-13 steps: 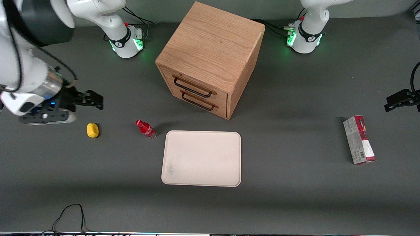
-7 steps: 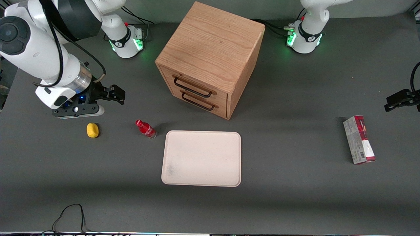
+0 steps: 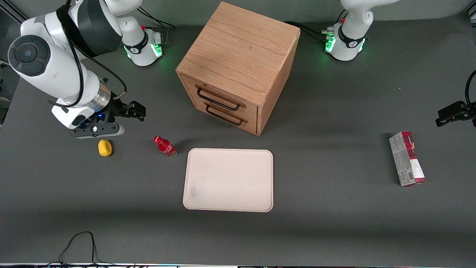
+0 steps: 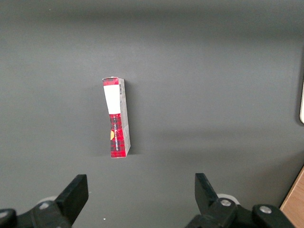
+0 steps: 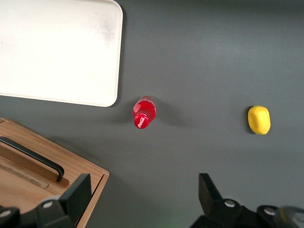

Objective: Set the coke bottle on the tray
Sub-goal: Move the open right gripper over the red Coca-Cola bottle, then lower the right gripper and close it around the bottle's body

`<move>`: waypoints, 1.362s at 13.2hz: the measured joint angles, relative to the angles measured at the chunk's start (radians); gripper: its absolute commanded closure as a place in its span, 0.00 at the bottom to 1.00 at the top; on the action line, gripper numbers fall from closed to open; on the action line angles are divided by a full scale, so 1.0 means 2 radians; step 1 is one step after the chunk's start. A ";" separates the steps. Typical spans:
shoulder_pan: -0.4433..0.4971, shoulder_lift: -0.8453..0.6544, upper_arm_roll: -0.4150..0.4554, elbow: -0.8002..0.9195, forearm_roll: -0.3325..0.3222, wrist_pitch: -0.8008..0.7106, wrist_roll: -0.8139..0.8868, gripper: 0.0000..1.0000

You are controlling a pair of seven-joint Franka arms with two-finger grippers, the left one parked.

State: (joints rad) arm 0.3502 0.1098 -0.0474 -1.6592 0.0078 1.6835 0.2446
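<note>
The right gripper grabs the coke bottle (image 3: 159, 140) by its body next, to place the bottle on the tray (image 3: 228, 180).
The coke bottle (image 3: 165, 146) is small and red with a red cap. It stands upright on the grey table, just beside the tray's corner toward the working arm's end. It also shows in the right wrist view (image 5: 144, 112). The tray (image 3: 228, 180) is cream-white and flat, lies nearer the front camera than the wooden cabinet, and holds nothing. It also shows in the right wrist view (image 5: 57, 52). My right gripper (image 3: 134, 110) hangs open and empty above the table, farther from the front camera than the bottle and a little toward the working arm's end. Its fingers (image 5: 78, 190) stand wide apart.
A small yellow lump (image 3: 105, 147) lies beside the bottle toward the working arm's end, close under the gripper's body. A wooden two-drawer cabinet (image 3: 238, 67) stands beside the gripper, both drawers shut. A red-and-grey carton (image 3: 407, 158) lies toward the parked arm's end.
My right arm has swung in from the table's working-arm end toward the bottle, and the gripper has come closer to it. The bottle, tray and lump have not moved.
</note>
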 measured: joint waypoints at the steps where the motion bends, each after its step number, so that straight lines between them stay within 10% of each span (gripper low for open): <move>1: 0.000 0.000 0.000 -0.005 0.000 0.004 0.000 0.00; 18: 0.008 0.015 0.001 -0.127 0.000 0.165 0.000 0.00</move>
State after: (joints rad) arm 0.3658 0.1394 -0.0450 -1.9126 0.0079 2.0128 0.2446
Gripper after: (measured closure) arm 0.000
